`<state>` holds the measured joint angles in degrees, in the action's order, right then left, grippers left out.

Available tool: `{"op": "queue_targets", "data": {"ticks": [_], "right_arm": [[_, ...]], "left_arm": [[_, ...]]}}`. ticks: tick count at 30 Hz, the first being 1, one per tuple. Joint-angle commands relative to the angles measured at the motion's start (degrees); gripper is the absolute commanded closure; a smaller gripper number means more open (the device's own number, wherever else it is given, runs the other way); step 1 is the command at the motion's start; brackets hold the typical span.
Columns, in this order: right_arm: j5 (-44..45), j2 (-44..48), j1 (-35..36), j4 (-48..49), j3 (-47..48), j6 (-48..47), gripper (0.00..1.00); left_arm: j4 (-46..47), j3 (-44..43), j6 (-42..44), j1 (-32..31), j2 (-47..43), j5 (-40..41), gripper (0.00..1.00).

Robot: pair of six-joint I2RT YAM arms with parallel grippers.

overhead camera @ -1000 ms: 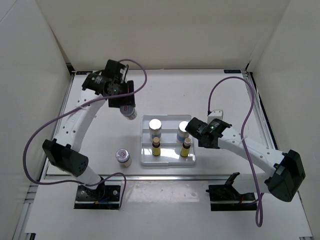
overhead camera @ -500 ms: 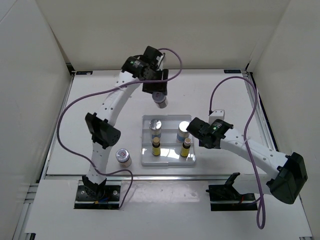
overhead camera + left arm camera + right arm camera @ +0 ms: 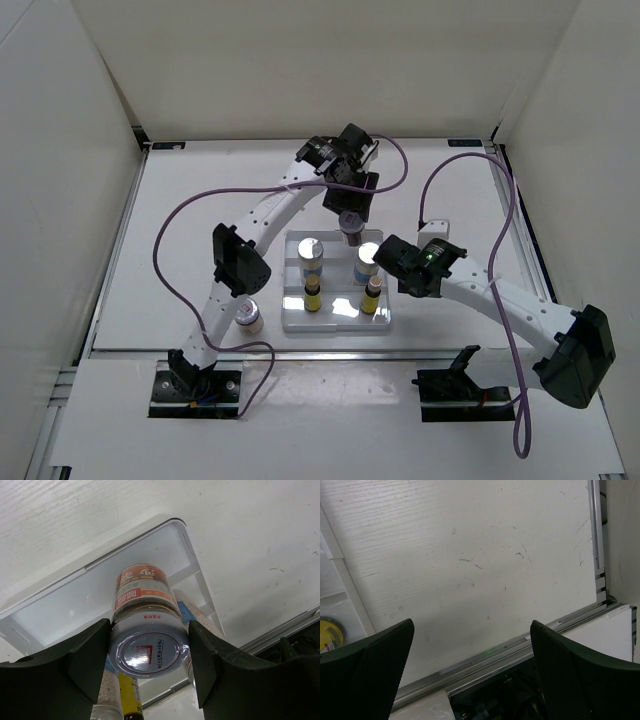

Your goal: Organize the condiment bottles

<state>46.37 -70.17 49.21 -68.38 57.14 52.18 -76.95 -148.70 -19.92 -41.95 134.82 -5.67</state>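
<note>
The orange-labeled jar's base is still above the tray's bottom, so the left gripper has to keep holding the jar and lower it about 7 cm, moving about 2 cm to the right, before letting go. The jar would fall if the gripper opened now.
My left gripper (image 3: pixel 350 212) is shut on a glass jar (image 3: pixel 351 229) with an orange-and-white label and a silver lid and holds it above the back middle of the white tray (image 3: pixel 335 322). In the left wrist view the jar (image 3: pixel 149 647) sits between both fingers, lid toward the camera, over the tray (image 3: pixel 60 612). Two shaker jars (image 3: pixel 310 250) (image 3: pixel 366 257) and two yellow tan-capped bottles (image 3: pixel 312 296) (image 3: pixel 372 296) stand in the tray. Another shaker jar (image 3: pixel 247 315) stands on the table left of the tray. My right gripper (image 3: pixel 392 264) is open and empty beside the tray's right side (image 3: pixel 470 675).
The tray's right rim (image 3: pixel 342 577) and a bit of a yellow bottle (image 3: pixel 330 632) show at the left of the right wrist view. The table's near metal edge (image 3: pixel 510 647) runs below the right fingers. White walls enclose the table on three sides.
My left arm has swung right from the back left of the table to above the tray, carrying the glass jar. The right arm has barely moved.
</note>
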Motion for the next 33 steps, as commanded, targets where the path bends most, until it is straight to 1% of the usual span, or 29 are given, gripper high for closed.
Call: {"op": "queue_targets", "data": {"ticks": [1,9,14,17,18,21,22,23,27,28,31,33], "right_arm": [[2.1,1.1,0.3,0.4,-0.6,1.8,0.00],[2.1,1.1,0.8,0.4,-0.6,1.8,0.00],[2.1,1.6,0.8,0.4,-0.6,1.8,0.00],[2.1,1.6,0.8,0.4,-0.6,1.8,0.00],[2.1,1.6,0.8,0.4,-0.6,1.8,0.00],[2.1,1.6,1.3,0.4,-0.6,1.8,0.00],[2.1,1.6,1.3,0.4,-0.6,1.8,0.00],[2.1,1.6,1.3,0.4,-0.6,1.8,0.00],[2.1,1.6,1.3,0.4,-1.2,1.8,0.00],[2.1,1.6,1.3,0.4,-1.2,1.8,0.00],[2.1,1.6,1.3,0.4,-1.2,1.8,0.00],[2.1,1.6,1.3,0.4,-1.2,1.8,0.00]], "left_arm": [[2.1,-3.0,0.3,-1.5,-0.9,0.7,0.89],[3.1,-3.0,0.9,-2.7,2.2,2.5,0.89],[4.2,-3.0,0.9,-2.7,3.5,3.0,0.85],[4.8,-2.5,0.9,-2.7,4.0,3.6,0.78],[4.8,-2.5,0.9,-2.7,4.0,3.6,0.72],[4.8,-2.5,0.9,-2.7,4.6,3.6,0.63],[4.8,-2.5,0.9,-2.7,4.6,3.6,0.58],[5.3,-2.5,0.9,-2.7,5.1,3.6,0.55],[5.3,-2.5,1.4,-2.7,5.6,4.1,0.51],[5.3,-2.5,1.4,-2.7,5.6,3.4,0.45],[5.3,-1.9,1.4,-2.2,6.2,1.2,0.40],[5.3,-1.2,1.4,-2.2,6.2,1.2,0.37]]}}
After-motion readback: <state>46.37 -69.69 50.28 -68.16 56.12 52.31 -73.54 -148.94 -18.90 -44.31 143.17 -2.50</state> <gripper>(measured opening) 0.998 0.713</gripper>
